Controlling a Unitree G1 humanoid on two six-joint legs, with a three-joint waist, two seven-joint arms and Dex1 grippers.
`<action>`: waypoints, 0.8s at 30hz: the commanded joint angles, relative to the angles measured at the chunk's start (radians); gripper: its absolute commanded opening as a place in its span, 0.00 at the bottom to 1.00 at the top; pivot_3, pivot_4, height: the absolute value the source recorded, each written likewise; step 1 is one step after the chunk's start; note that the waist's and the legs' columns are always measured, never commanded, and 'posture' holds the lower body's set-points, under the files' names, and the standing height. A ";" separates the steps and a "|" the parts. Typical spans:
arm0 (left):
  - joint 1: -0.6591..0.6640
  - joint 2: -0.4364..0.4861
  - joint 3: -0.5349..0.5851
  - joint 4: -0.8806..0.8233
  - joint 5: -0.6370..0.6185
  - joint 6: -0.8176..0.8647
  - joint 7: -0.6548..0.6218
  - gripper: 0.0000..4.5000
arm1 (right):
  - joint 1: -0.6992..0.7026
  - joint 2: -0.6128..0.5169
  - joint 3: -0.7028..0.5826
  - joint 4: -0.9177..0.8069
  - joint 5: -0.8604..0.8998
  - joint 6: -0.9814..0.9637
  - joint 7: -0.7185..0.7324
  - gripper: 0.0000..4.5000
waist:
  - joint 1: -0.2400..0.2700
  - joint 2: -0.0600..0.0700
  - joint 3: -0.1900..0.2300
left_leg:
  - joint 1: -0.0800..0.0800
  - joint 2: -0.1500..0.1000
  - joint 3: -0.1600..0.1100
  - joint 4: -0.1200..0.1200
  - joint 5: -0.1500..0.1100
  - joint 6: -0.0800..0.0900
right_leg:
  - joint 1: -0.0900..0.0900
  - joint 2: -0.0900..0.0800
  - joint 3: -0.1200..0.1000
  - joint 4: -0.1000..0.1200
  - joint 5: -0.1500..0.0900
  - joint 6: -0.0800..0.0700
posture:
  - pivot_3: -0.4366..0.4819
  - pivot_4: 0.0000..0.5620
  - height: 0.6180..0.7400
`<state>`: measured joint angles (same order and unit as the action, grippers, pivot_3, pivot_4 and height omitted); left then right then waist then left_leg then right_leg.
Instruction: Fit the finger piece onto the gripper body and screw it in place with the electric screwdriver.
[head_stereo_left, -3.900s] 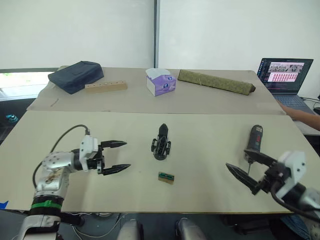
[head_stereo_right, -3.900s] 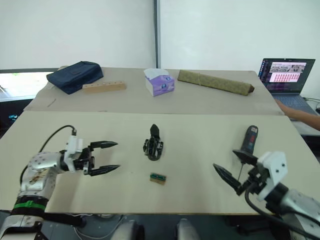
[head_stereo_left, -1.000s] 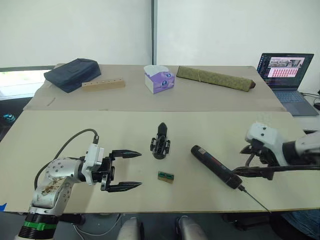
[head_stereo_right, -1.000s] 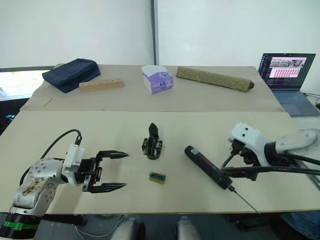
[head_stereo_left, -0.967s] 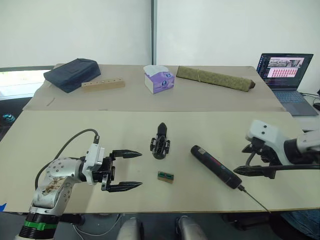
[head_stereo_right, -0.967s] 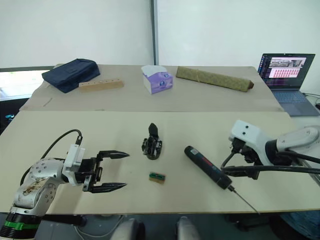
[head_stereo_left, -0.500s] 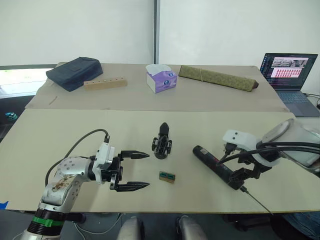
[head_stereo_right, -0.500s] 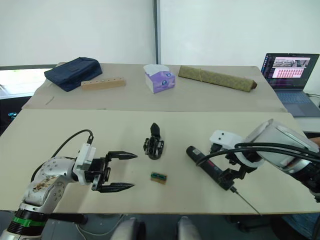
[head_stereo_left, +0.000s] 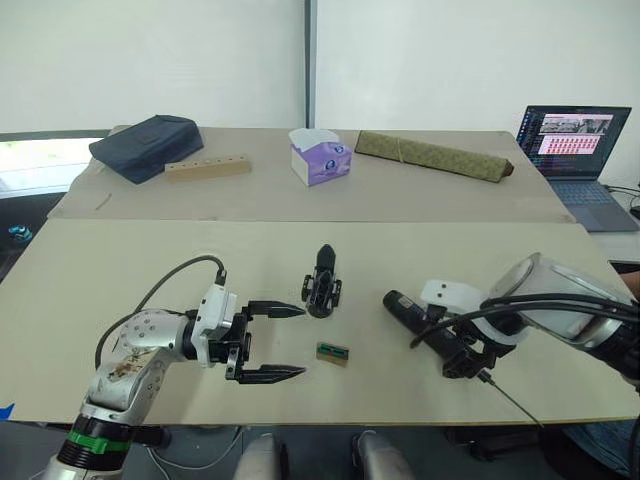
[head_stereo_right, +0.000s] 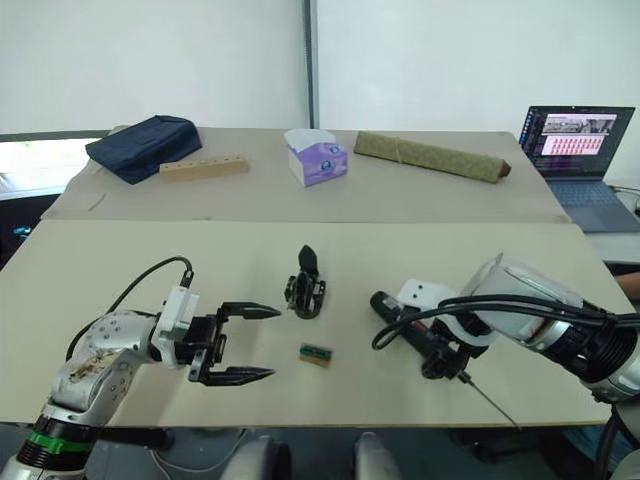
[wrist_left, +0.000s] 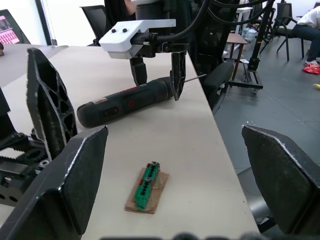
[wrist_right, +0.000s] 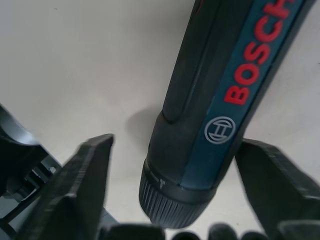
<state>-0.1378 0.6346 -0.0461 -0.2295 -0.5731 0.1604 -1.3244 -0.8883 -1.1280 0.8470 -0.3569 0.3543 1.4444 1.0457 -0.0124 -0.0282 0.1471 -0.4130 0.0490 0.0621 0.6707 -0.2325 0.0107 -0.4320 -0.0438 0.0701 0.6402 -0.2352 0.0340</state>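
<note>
The electric screwdriver should be grabbed by my right gripper at the screwdriver's body (head_stereo_left: 447, 350) beside its ribbed collar, to drive the screw into the gripper body (head_stereo_left: 322, 286).
The gripper body (head_stereo_left: 322, 286) stands mid-table, black, with two fingers upright. To its right the electric screwdriver (head_stereo_right: 404, 324) lies flat and slanted, its thin bit (head_stereo_left: 508, 402) aimed at the table's front edge. My right gripper (head_stereo_left: 456, 352) is open and straddles the screwdriver's bit end. In the right wrist view its fingers (wrist_right: 84, 186) stand on either side of the barrel (wrist_right: 215, 100), with a gap on one side. My left gripper (head_stereo_left: 298, 341) is open just left of the gripper body, holding nothing. The finger piece is out of view.
A small green-and-brown block (head_stereo_left: 333, 352) lies in front of the gripper body. On the back table are a dark bag (head_stereo_left: 148, 149), a wooden bar (head_stereo_left: 208, 168), a tissue box (head_stereo_left: 320, 160) and a long olive roll (head_stereo_left: 432, 158). A laptop (head_stereo_left: 575, 142) stands at the far right.
The screwdriver stayed lying slanted where it was. In the last half second my right gripper came down astride its bit end, and my left gripper edged toward the gripper body.
</note>
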 joint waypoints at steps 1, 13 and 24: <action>0.015 0.015 0.014 -0.055 -0.015 0.010 0.008 1.00 | 0.001 -0.020 0.009 0.005 -0.023 -0.025 0.008 0.58 | 0.000 0.000 0.000 | 0.000 0.000 0.000 0.001 0.000 0.000 | -0.001 0.000 0.000 0.001 0.000 0.000 | 0.48 0.27 1.00; 0.038 0.029 0.036 -0.068 -0.045 0.030 -0.009 1.00 | 0.085 -0.117 -0.259 -0.013 0.039 -0.111 0.062 0.42 | 0.002 0.001 0.000 | -0.003 0.000 0.000 0.003 0.000 0.000 | -0.002 0.000 0.000 0.002 -0.001 0.000 | 0.48 0.27 1.00; 0.073 0.065 0.080 0.028 -0.025 0.001 -0.067 1.00 | 0.523 0.193 -1.331 -0.201 0.526 -0.157 0.026 0.42 | 0.005 -0.001 0.001 | -0.004 0.000 -0.003 0.005 0.000 0.000 | -0.003 0.003 -0.001 0.005 -0.001 0.001 | 0.48 0.27 1.00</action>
<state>-0.0621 0.6895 0.0182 -0.2099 -0.5945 0.1791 -1.3769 -0.3609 -0.9979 -0.3369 -0.4963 0.7636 1.3165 1.0888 -0.0075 -0.0295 0.1476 -0.4172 0.0494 0.0588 0.6760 -0.2326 0.0108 -0.4337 -0.0410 0.0691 0.6451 -0.2362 0.0349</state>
